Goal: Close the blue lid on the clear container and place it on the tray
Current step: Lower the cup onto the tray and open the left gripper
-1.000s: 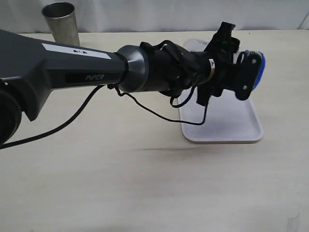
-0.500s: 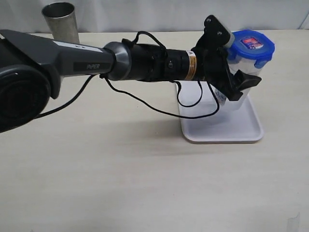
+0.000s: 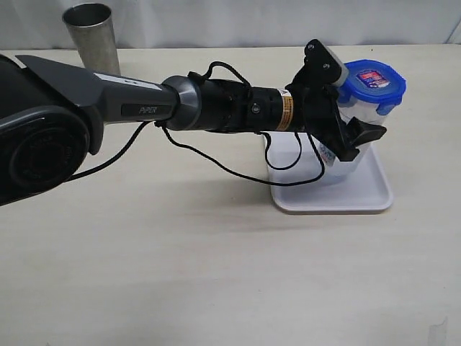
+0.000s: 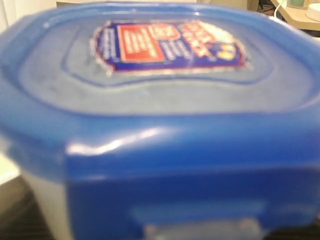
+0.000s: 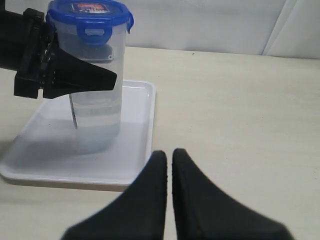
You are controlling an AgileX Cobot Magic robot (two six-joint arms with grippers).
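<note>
The clear container (image 3: 347, 163) is upright with its base at the white tray's surface and would stand, so it is time for my left gripper to open now.
The clear container (image 3: 347, 163) stands upright over the white tray (image 3: 367, 194), its base at the tray's surface; whether it touches I cannot tell. The blue lid (image 3: 372, 78) sits closed on top, sticker up. My left gripper (image 3: 353, 119) is shut on the container's upper body from the left side. In the right wrist view one black finger (image 5: 82, 77) crosses the container (image 5: 97, 110) below the lid (image 5: 90, 12). The lid (image 4: 165, 100) fills the left wrist view, hiding the jaws. My right gripper (image 5: 169, 152) is shut on nothing, above bare table near the tray (image 5: 40, 145).
A tapered steel cup (image 3: 91, 32) stands at the back left of the table. The left arm and its loose black cable (image 3: 230, 169) stretch across the table's middle toward the tray.
The left wrist has turned, bringing the container from lying sideways to upright, and has lowered it slightly toward the tray. The right gripper shows no change.
</note>
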